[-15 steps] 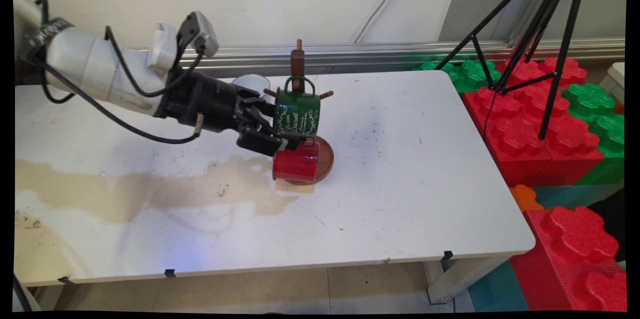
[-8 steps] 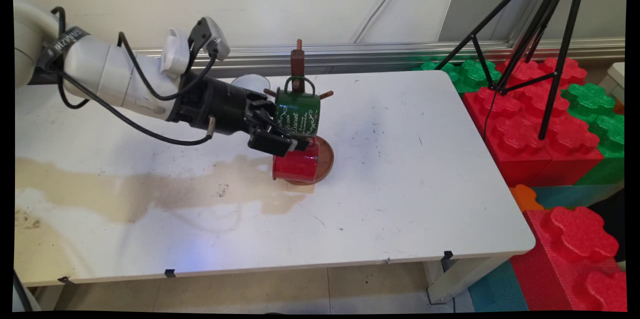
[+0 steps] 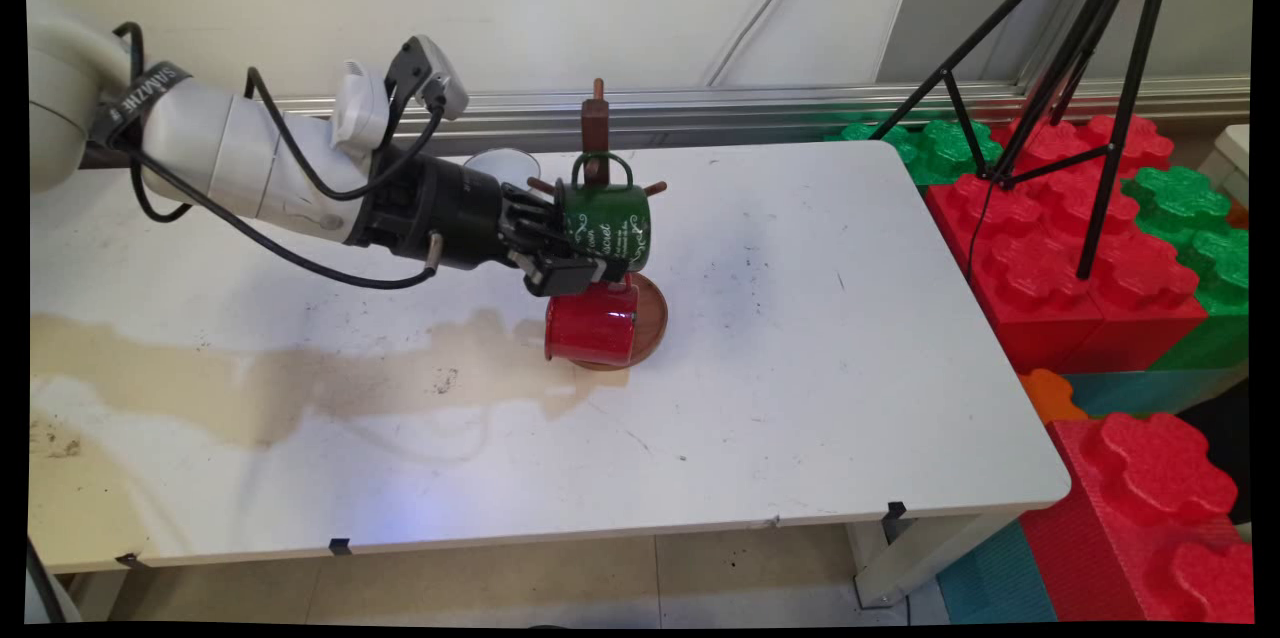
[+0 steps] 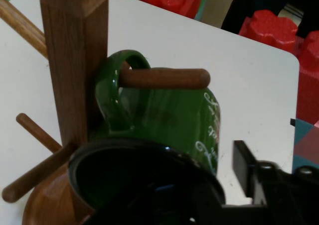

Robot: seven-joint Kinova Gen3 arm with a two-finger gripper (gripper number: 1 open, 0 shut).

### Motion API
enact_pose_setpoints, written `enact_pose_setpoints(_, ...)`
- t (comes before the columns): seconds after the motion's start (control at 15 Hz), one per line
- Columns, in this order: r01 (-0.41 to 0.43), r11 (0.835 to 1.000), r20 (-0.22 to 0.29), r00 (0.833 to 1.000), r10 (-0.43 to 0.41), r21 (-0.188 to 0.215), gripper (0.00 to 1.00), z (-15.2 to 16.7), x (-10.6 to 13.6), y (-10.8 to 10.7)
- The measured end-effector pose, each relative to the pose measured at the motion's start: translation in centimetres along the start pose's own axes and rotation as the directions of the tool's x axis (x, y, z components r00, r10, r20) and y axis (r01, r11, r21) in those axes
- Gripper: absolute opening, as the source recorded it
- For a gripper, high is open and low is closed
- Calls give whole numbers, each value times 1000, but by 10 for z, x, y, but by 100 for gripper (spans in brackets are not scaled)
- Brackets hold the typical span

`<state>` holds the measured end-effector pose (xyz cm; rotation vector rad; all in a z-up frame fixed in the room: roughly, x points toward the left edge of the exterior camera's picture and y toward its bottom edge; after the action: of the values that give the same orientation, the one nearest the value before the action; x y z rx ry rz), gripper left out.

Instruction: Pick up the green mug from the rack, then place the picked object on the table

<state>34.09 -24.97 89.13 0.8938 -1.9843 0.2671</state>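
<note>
The gripper grabs the mug by its rim (image 4: 207,176) next, leaving the green enamel mug's handle (image 4: 108,93) free to slip off the wooden peg.
A green mug (image 3: 605,223) hangs by its handle on a peg (image 4: 164,78) of the wooden mug tree (image 3: 596,123) and tilts to the right. My gripper (image 3: 580,263) comes in from the left, open, at the mug's lower rim. In the hand view the green mug (image 4: 169,115) fills the middle, its dark mouth toward the gripper (image 4: 209,185). One finger (image 4: 244,168) stands outside the mug's wall with a small gap; the other is hidden. A red mug (image 3: 592,328) hangs by its handle on a low peg above the tree's round base (image 3: 652,313), just below the gripper.
A white mug (image 3: 500,163) stands behind the arm near the table's far edge. The arm's brownish shadow (image 3: 300,383) runs across the table's left half. Red and green foam blocks (image 3: 1080,248) and a black tripod (image 3: 1090,68) stand to the table's right.
The gripper has advanced to the right and sunk slightly, up to the green mug. The mug has swung on its peg and now tilts to the right. The red mug has not moved.
</note>
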Motion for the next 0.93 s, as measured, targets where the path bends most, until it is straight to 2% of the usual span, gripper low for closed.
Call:
enact_pose_setpoints(0.47,-1,1000,-5,1000,1,0,0,-9,0,-3)
enact_pose_setpoints(0.93,-16,999,-10,1000,16,-33,0,-18,3,-1)
